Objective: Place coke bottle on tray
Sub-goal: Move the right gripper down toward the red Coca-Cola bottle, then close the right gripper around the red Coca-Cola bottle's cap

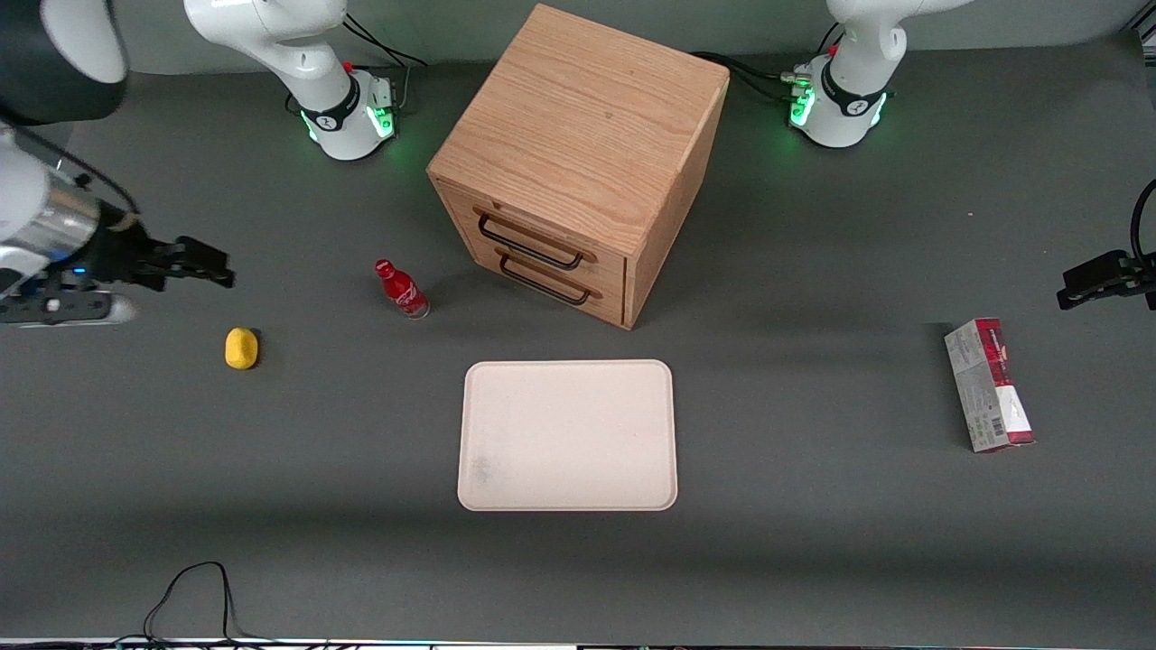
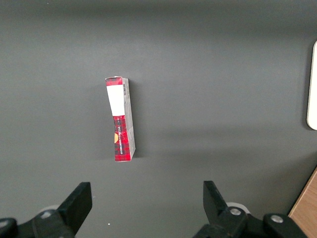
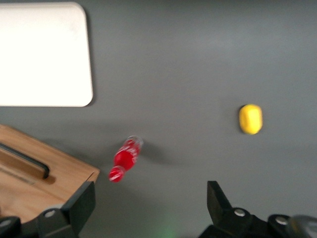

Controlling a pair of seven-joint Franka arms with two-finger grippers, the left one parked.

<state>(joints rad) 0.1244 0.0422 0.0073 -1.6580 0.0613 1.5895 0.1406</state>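
Note:
Next, my gripper takes hold of the coke bottle by its red cap end [image 1: 386, 269] to set the bottle on the tray [image 1: 567, 435].
The coke bottle [image 1: 402, 288], small and red with a red cap, stands upright on the grey table beside the wooden cabinet [image 1: 578, 162], toward the working arm's end. It also shows in the right wrist view [image 3: 126, 158]. The pale cream-pink tray [image 1: 567, 435] lies flat and empty in front of the cabinet's drawers, nearer the front camera; its corner shows in the right wrist view [image 3: 44, 54]. My gripper [image 1: 212, 266] hangs above the table at the working arm's end, well apart from the bottle. Its fingers [image 3: 79, 203] stand wide open and empty.
A yellow lemon-like object [image 1: 241, 348] lies on the table near my gripper, nearer the front camera than the bottle. A red-and-grey carton box [image 1: 990, 385] lies toward the parked arm's end. Cables [image 1: 190, 596] lie at the table's front edge.

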